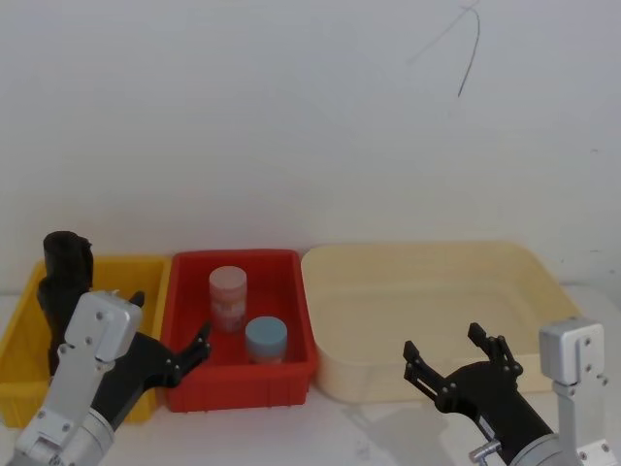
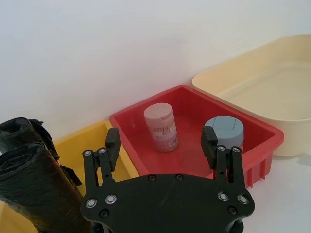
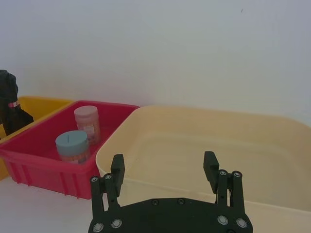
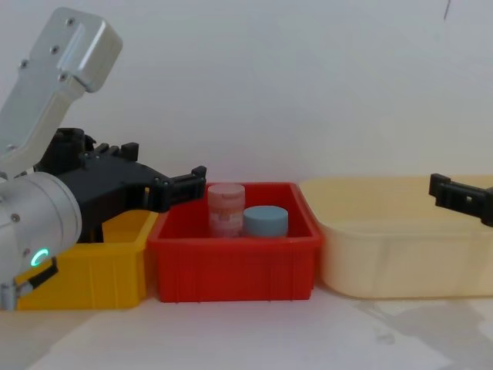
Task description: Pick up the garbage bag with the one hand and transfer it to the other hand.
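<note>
I next need to pick up the garbage bag by its upper end (image 4: 65, 146) (image 2: 29, 174) with my left gripper, because the yellow bin's side closes in the lower half of the garbage bag.
The garbage bag (image 2: 43, 187), a thick smooth black roll, stands in the yellow bin (image 1: 17, 335) at the far left. A second black roll (image 2: 23, 130) with a kinked outline stands right behind it. In the head view the two rolls (image 1: 64, 267) rise above the bin, partly hidden by my left arm. My left gripper (image 1: 170, 325) is open and empty, beside the rolls and over the seam between the yellow and red bins; it is also in the left wrist view (image 2: 161, 141). My right gripper (image 1: 442, 342) is open and empty in front of the cream tub, also in the right wrist view (image 3: 164, 165).
The red bin (image 1: 291, 282) in the middle holds a pink jar (image 1: 228, 296) and a blue-lidded jar (image 1: 266, 340). A large cream tub (image 1: 543, 282) stands to the right. A white wall runs close behind all three containers.
</note>
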You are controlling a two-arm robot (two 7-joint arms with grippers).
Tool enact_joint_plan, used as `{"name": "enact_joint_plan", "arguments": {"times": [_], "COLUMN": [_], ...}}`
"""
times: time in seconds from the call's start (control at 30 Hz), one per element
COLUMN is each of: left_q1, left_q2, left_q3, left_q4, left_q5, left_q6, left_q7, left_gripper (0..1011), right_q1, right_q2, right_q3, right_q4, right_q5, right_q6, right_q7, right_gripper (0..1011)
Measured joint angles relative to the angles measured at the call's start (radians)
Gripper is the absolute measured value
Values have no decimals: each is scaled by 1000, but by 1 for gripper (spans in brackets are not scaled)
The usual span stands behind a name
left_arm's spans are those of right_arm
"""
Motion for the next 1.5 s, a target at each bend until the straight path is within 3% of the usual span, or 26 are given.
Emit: {"name": "enact_joint_plan", "arguments": {"times": [1.5], "left_q1": [0], "left_q2": [0], "left_q3": [0], "left_q4": [0], "left_q5": [0], "left_q6": [0], "left_q7": [0], "left_gripper": [1001], "right_q1": [0], "right_q2": [0], "right_q3": [0], "right_q4": [0], "right_q5": [0], "right_q6": [0], "right_q7": [0], "right_gripper": [1000]}}
